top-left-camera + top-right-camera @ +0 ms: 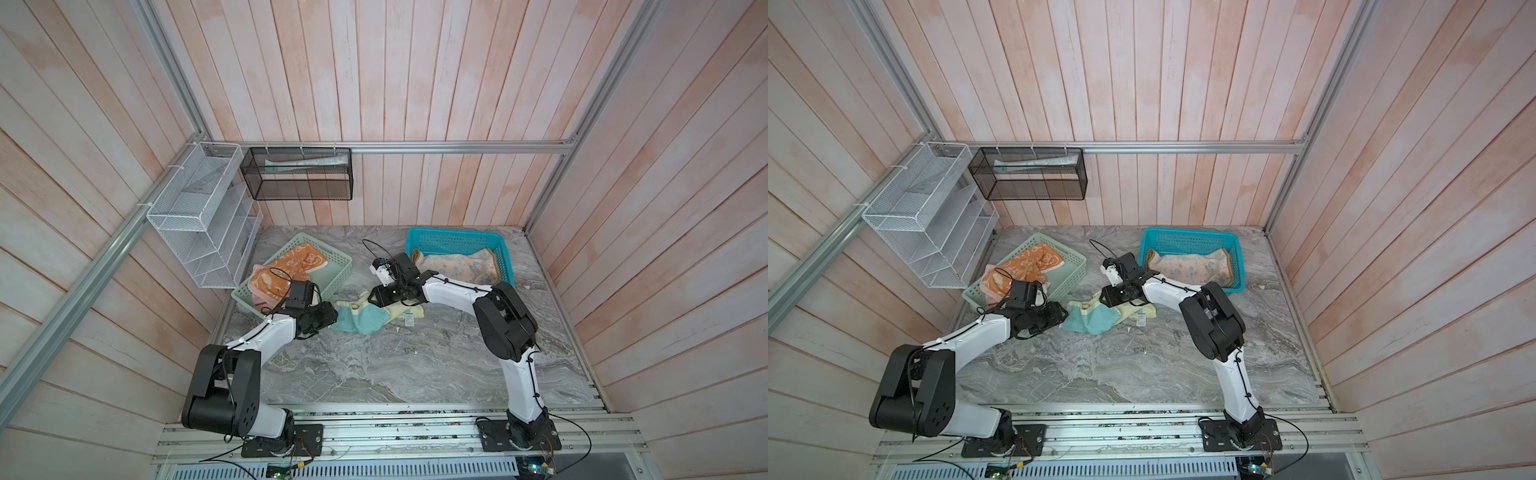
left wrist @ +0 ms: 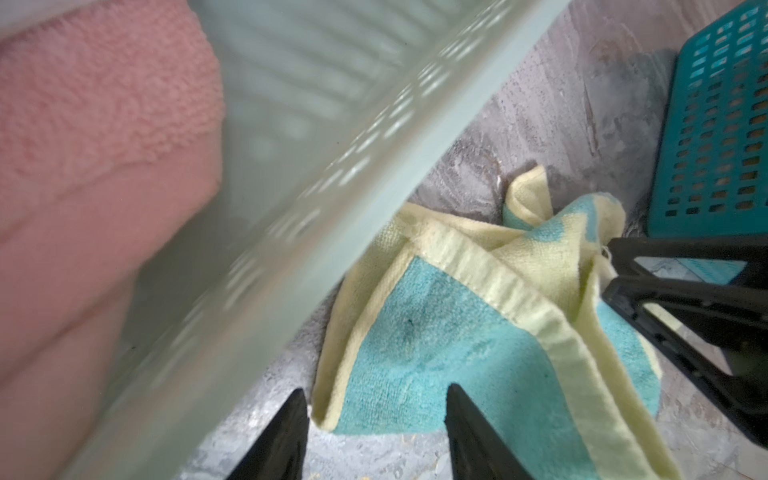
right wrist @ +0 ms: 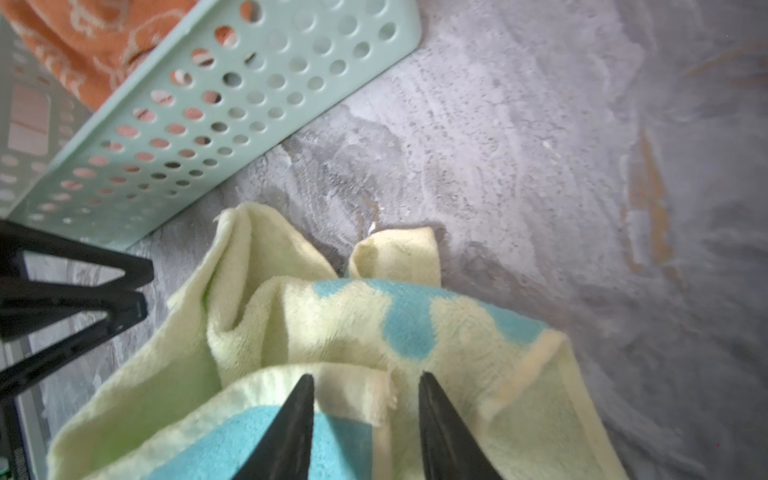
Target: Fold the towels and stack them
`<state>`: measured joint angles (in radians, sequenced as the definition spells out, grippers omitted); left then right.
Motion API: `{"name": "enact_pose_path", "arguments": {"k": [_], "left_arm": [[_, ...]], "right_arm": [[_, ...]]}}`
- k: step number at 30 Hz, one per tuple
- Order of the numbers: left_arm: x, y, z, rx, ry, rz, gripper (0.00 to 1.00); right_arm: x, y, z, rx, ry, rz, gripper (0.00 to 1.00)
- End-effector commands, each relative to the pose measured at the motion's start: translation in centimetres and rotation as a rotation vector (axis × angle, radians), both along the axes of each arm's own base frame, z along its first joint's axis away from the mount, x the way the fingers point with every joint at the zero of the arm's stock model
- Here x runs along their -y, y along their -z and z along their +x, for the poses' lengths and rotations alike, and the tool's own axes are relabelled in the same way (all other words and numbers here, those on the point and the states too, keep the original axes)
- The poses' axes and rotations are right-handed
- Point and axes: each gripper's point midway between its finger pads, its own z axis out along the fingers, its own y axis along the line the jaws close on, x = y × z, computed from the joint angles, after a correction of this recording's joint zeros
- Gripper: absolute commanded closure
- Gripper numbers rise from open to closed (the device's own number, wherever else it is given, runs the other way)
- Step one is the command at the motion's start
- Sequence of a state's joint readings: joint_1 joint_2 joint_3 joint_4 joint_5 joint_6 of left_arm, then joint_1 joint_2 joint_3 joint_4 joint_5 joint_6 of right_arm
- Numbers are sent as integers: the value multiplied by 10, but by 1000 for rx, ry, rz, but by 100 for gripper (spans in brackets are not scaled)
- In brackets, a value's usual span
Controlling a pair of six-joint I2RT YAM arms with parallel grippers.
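Note:
The yellow-green towel (image 1: 374, 318) needs to be spread out for folding, so my left gripper should next grab its corner near the mint-green basket.
A pale yellow-green towel (image 1: 374, 318) with a teal face lies crumpled on the marble table between both grippers. My left gripper (image 2: 376, 399) is open, low at the towel's left corner, and that corner (image 2: 328, 409) lies just ahead of its tips. My right gripper (image 3: 365, 378) is over the towel's far hem (image 3: 353, 386), jaws apart with the hem between the tips. The orange bunny towel (image 1: 291, 264) and the salmon pink towel (image 1: 266, 297) rest in the mint-green basket (image 1: 332, 249). The peach paw-print towel (image 1: 457, 264) lies in the teal basket (image 1: 457, 230).
The mint-green basket's wall (image 2: 332, 187) stands close beside my left gripper. The teal basket sits just behind my right arm. A white wire rack (image 1: 199, 216) and a black mesh rack (image 1: 297, 174) hang on the walls at back left.

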<state>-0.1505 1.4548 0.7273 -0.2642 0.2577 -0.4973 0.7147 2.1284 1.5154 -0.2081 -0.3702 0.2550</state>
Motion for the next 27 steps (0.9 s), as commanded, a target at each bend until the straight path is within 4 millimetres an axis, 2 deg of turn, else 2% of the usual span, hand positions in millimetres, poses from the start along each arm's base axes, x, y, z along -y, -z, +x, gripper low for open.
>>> {"name": "enact_pose_path", "arguments": {"k": [1,6,7,12,17,22,27], "left_arm": [[1,-11,9,41,20,-3,45],[2,-19,3,63,35,-6,45],[2,-19,1,63,39,-10,45],[19,-23,-14,87,122,-12,45],[35,-22,-23,104,192,-3,44],[39,-25,-19,98,165,-35,40],[33,-27,-6,79,55,-39,40]], "right_arm": [[-7,-3,-30,-54,-86,-9,71],[9,-12,-59,-13,-88,-40,93],[14,-14,-64,0,-76,-37,95],[39,-23,-84,65,-38,-13,96],[58,-7,-100,43,-23,-37,100],[65,0,-106,40,-16,-50,100],[69,3,-106,49,-12,-63,100]]}}
